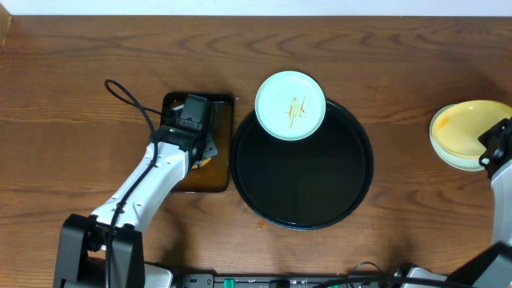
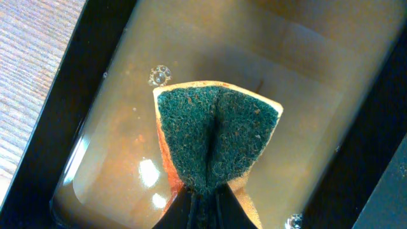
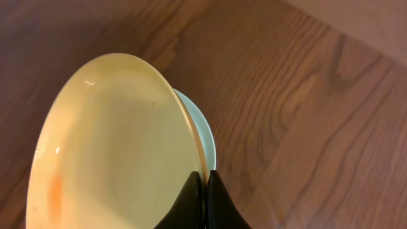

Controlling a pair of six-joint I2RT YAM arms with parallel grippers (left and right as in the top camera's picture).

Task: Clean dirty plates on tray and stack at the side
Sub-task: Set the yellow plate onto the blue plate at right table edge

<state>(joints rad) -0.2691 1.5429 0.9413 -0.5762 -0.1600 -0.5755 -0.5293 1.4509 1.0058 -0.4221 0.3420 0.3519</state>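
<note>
The yellow plate is tilted above the mint-blue plate and would drop at an angle if I opened now, so my right gripper should first lower it about 7 cm and move it about 2 cm to the right, then let go.
A mint-blue plate (image 1: 290, 105) with an orange sauce squiggle rests on the far rim of the round black tray (image 1: 320, 204). My left gripper (image 2: 205, 207) is shut on a green-and-yellow sponge (image 2: 216, 137) and holds it over the liquid in the small rectangular tray (image 1: 216, 172). My right gripper (image 3: 205, 191) is shut on the rim of the pale yellow plate (image 3: 114, 152), at the table's right side (image 1: 468, 132). A second mint-blue plate (image 3: 202, 130) lies just under the yellow one, only its edge showing.
The rectangular dark tray (image 2: 95, 57) holds brownish liquid with bubbles. The left arm's own black cable (image 1: 128, 100) loops in the air above the wood left of it. Bare wooden table (image 1: 400, 64) surrounds the trays.
</note>
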